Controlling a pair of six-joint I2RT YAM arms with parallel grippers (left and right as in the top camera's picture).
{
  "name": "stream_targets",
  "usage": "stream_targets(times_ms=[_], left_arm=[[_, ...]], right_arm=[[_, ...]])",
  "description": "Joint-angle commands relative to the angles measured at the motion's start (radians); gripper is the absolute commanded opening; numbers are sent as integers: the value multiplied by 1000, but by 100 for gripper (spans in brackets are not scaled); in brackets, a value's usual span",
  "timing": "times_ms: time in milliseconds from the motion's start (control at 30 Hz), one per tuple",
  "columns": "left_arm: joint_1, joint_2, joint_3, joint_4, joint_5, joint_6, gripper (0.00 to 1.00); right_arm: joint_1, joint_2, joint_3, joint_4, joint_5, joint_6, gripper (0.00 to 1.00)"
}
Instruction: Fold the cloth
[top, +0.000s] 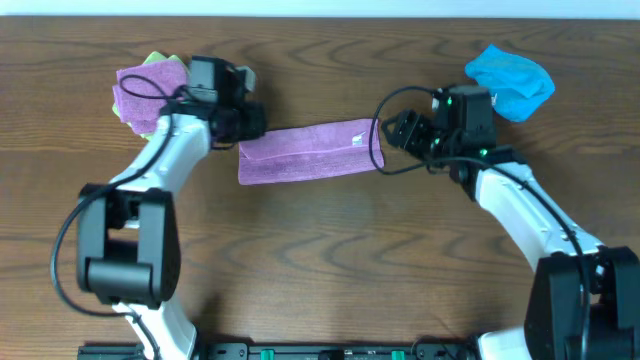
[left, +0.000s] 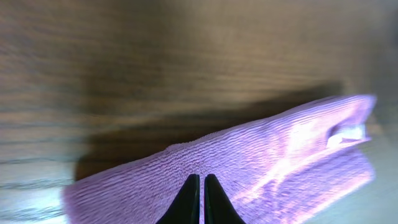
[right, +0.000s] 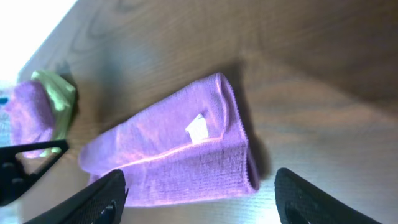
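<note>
Next, my right gripper grabs the lilac cloth's end near the white tag to fold the cloth toward its other end.
The lilac cloth (top: 310, 152) lies on the table folded into a long strip, its white tag (top: 362, 138) near the right end. My left gripper (top: 248, 124) is at the strip's left end. In the left wrist view its fingers (left: 201, 179) are shut, tips over the cloth (left: 249, 162); I see no fold pinched between them. My right gripper (top: 393, 130) is at the strip's right end. In the right wrist view it (right: 202, 196) is open wide, with the end of the cloth (right: 180, 155) and its tag (right: 198, 127) lying ahead between the fingers.
A folded purple cloth on a green one (top: 150, 88) sits at the back left, close behind my left gripper; both also show in the right wrist view (right: 40, 112). A bright blue cloth (top: 510, 80) lies crumpled at the back right. The table is brown wood (top: 330, 260).
</note>
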Motion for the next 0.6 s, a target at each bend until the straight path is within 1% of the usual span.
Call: stream_targets(times_ms=[0, 100, 233, 433, 567], left_arm=[[-24, 44, 12, -6, -98, 5, 6], [-42, 77, 12, -14, -148, 8, 6], [-48, 107, 12, -14, -203, 8, 6], [-49, 134, 12, -14, -208, 6, 6], [-49, 139, 12, -14, -206, 3, 6]], right_arm=[[-1, 3, -80, 77, -55, 142, 77], [0, 3, -151, 178, -62, 212, 78], [-1, 3, -186, 203, -61, 236, 78], [13, 13, -201, 213, -38, 238, 78], [35, 60, -201, 285, -34, 264, 77]])
